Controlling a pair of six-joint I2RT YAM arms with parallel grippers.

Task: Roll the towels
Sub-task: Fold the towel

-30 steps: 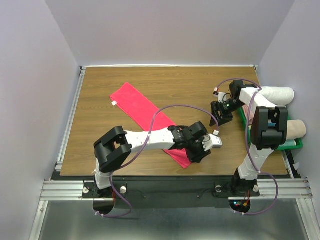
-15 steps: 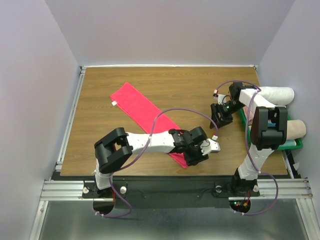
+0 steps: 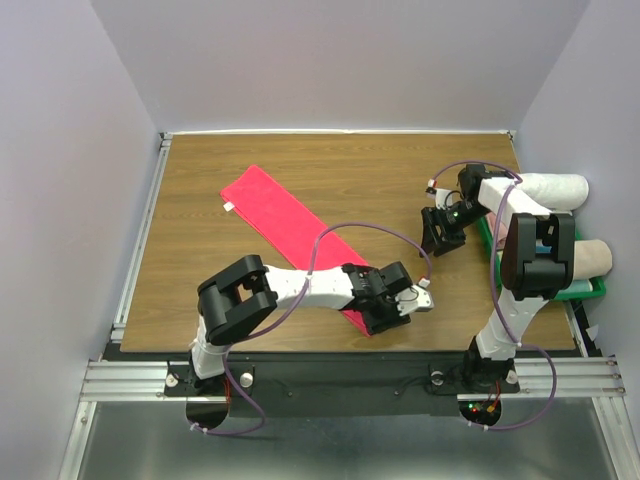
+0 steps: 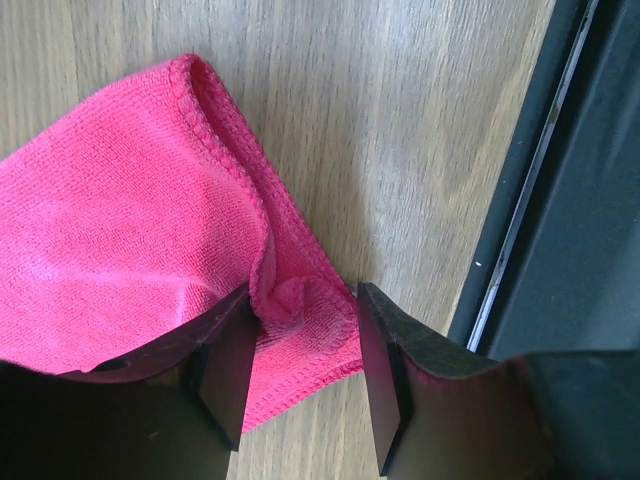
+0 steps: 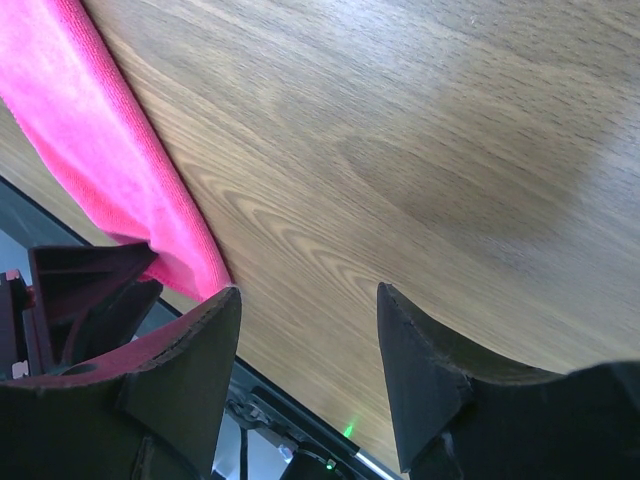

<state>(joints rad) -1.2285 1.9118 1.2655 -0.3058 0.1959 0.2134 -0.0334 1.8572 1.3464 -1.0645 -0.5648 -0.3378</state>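
The towel's hemmed edge [image 4: 307,308] lies bunched between the fingers of my left gripper, one on each side. The gripper needs to close, and it would hold the edge.
A bright pinkish-red towel [image 3: 290,228] lies flat and diagonal across the table, its white tag [image 3: 228,207] at the far-left corner. My left gripper [image 3: 388,312] is low over the towel's near corner by the table's front edge. In the left wrist view the towel [image 4: 120,220] has a small bunched fold at that corner, and my left gripper [image 4: 303,312] stands open astride it, the left finger against the fold. My right gripper [image 3: 441,236] hovers open above bare wood near the table's right side. In its wrist view the right gripper [image 5: 305,335] holds nothing, with the towel [image 5: 90,130] off to the left.
A green tray [image 3: 598,288] past the table's right edge holds a rolled white towel [image 3: 555,188] and a rolled beige one [image 3: 592,258]. A black rail [image 4: 560,200] runs along the front edge right beside the left gripper.
The left gripper has come down to the towel's near end and its jaws have spread wider. The right arm has stayed where it was.
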